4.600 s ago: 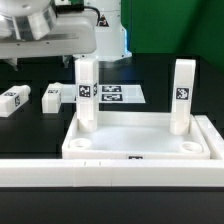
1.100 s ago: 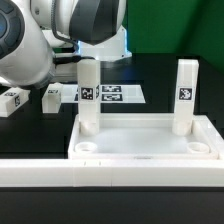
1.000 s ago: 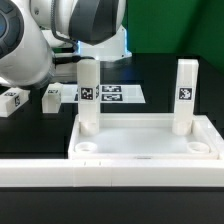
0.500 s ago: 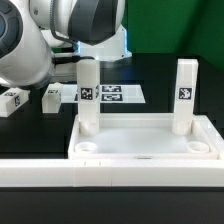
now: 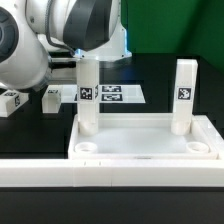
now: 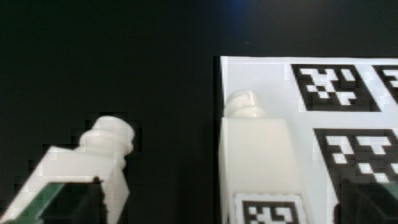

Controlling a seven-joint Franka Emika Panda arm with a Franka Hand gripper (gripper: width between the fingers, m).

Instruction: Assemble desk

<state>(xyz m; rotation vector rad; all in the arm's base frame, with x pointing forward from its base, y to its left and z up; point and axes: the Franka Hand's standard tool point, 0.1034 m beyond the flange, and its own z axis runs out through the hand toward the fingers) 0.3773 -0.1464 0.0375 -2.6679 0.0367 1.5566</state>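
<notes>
The robot's gripper should next grab the white leg by its marker-tagged end point(image 6: 269, 208), so that the leg's round tip stays free to go into a desk socket.
The white desk tabletop point(image 5: 140, 140) lies rim up near the front. Two white legs stand upright in its far corner sockets, one toward the exterior view's left point(image 5: 87, 95) and one toward its right point(image 5: 183, 95). Two loose legs lie on the black table further left point(image 5: 12, 101) point(image 5: 52, 98). The wrist view looks down on both of them: one point(image 6: 93, 165) on the black surface, the other point(image 6: 263, 150) along the marker board's edge. My arm point(image 5: 50, 35) hangs over the loose legs. The gripper's fingers show at the bottom corners of the wrist view.
The marker board point(image 5: 118, 95) point(image 6: 347, 110) lies behind the tabletop, next to the loose legs. A long white bar point(image 5: 110, 173) spans the foreground in front of the tabletop. The arm's base point(image 5: 112, 40) stands at the back.
The arm has swung in and down over the loose legs on the exterior view's left since the earliest frame. Over the last second it moves further down and sideways. The tabletop with its two legs has moved slightly to the right since the earliest frame.
</notes>
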